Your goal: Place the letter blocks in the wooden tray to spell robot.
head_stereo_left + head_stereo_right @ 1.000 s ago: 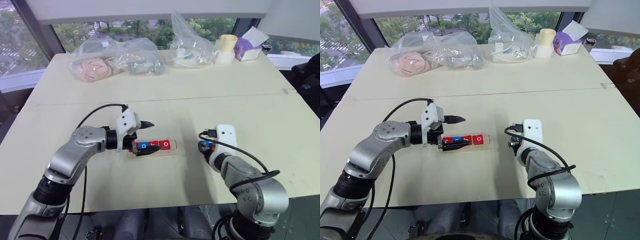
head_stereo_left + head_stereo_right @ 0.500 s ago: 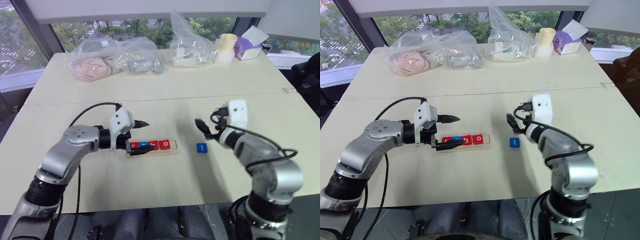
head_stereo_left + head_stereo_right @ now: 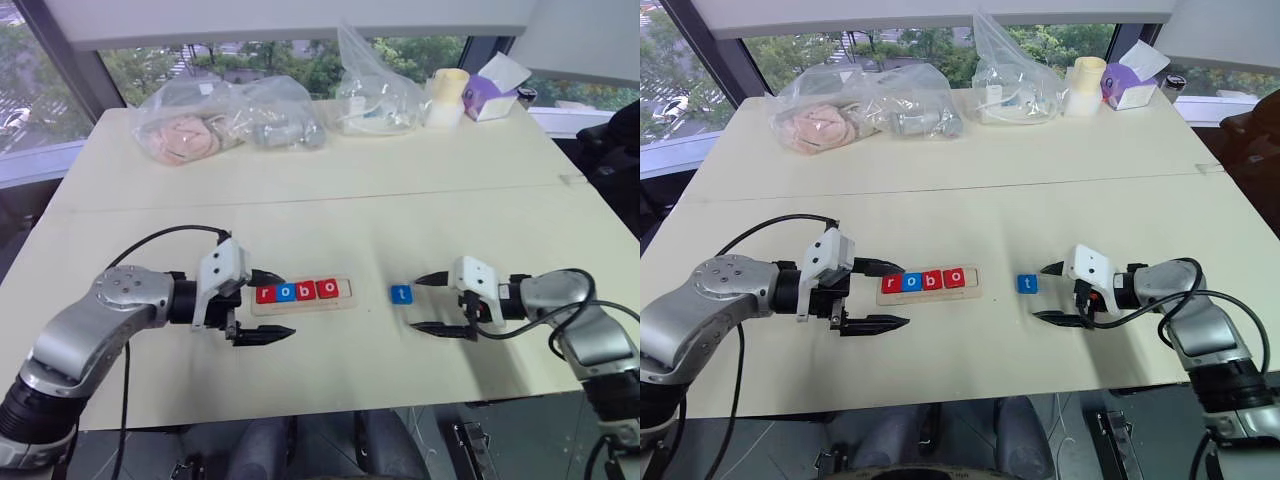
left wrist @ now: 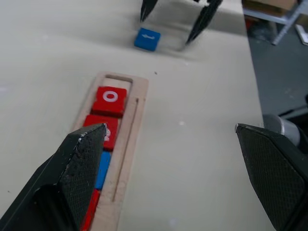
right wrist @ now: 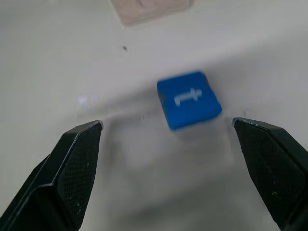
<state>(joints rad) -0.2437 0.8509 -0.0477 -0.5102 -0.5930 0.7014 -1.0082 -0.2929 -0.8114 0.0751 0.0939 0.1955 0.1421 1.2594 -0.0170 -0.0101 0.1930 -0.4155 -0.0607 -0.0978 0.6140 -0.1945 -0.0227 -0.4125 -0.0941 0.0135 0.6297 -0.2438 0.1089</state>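
Observation:
Next, my right gripper grabs the blue t block (image 3: 401,294) by its side edges to finish spelling robot in the wooden tray.
The wooden tray (image 3: 300,304) lies on the table's near middle and holds four letter blocks (image 3: 295,292) reading r, o, b, o; its right end slot is bare. A blue t block (image 3: 401,294) lies flat on the table just right of the tray. My left gripper (image 3: 280,303) is open at the tray's left end, one finger behind it and one in front, holding nothing. My right gripper (image 3: 415,303) is open, level and pointing left, its fingertips just right of the t block (image 5: 188,99) and not touching it. The left wrist view shows the tray (image 4: 126,144) between my fingers.
Clear plastic bags (image 3: 230,120) with soft items and a second bag (image 3: 375,95) sit along the far edge, beside a pale cup (image 3: 447,97) and a purple box (image 3: 487,95). The table's front edge (image 3: 330,405) runs close below both grippers.
The right gripper opened and left the blue t block on the table, then swung right and lower and turned level. The left gripper drew back to the left off the tray.

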